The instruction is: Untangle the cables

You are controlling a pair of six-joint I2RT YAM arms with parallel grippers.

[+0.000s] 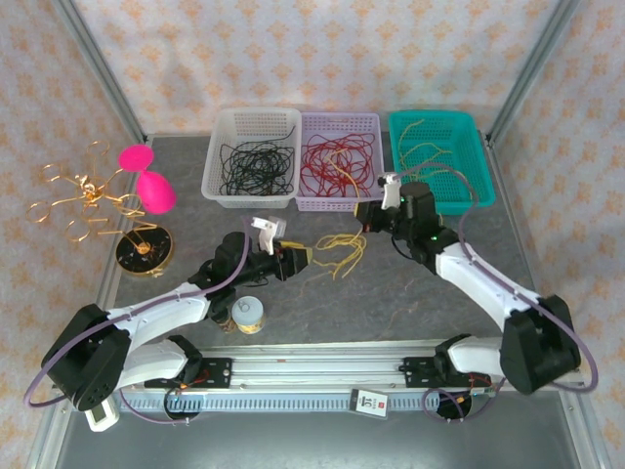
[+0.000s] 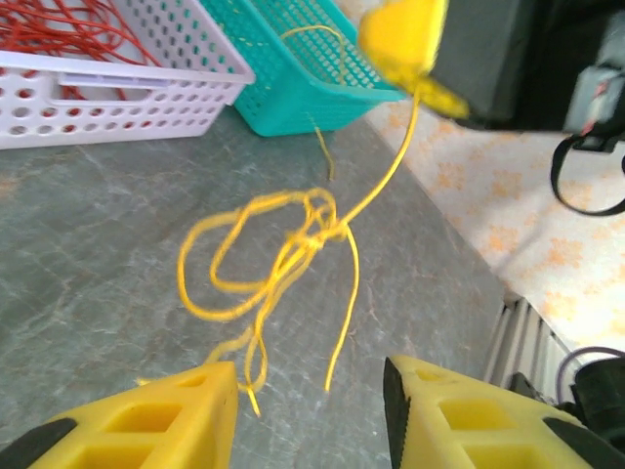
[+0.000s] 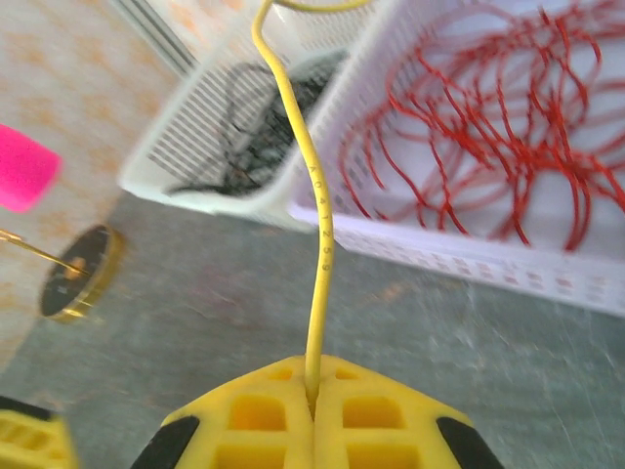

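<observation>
My left gripper should next grip the yellow cable loops beyond the knot, opposite my right gripper's taut piece of cable, to pull the cables apart.
The cables are a knotted bunch of thin yellow wires (image 1: 337,254) hanging from my right gripper over the grey table in front of the baskets; in the left wrist view the knot (image 2: 308,234) sits just ahead of my fingers. My right gripper (image 1: 365,217) hangs above the bunch's right side, shut on one yellow strand (image 3: 317,244) that rises out of its closed tips (image 3: 312,391). That strand runs taut from the knot up to the right gripper (image 2: 400,44). My left gripper (image 2: 311,376), also seen from above (image 1: 301,260), is open at the bunch's left, loose wire ends lying by its left finger (image 2: 186,410).
Three baskets line the back: white (image 1: 249,202) with black wires, lilac (image 1: 337,205) with red wires, teal (image 1: 430,115) with a few yellow ones. A gold looped-wire ornament (image 1: 83,195), a pink object (image 1: 151,186) and a round base (image 1: 145,252) stand left. A small jar (image 1: 249,313) sits near the left arm.
</observation>
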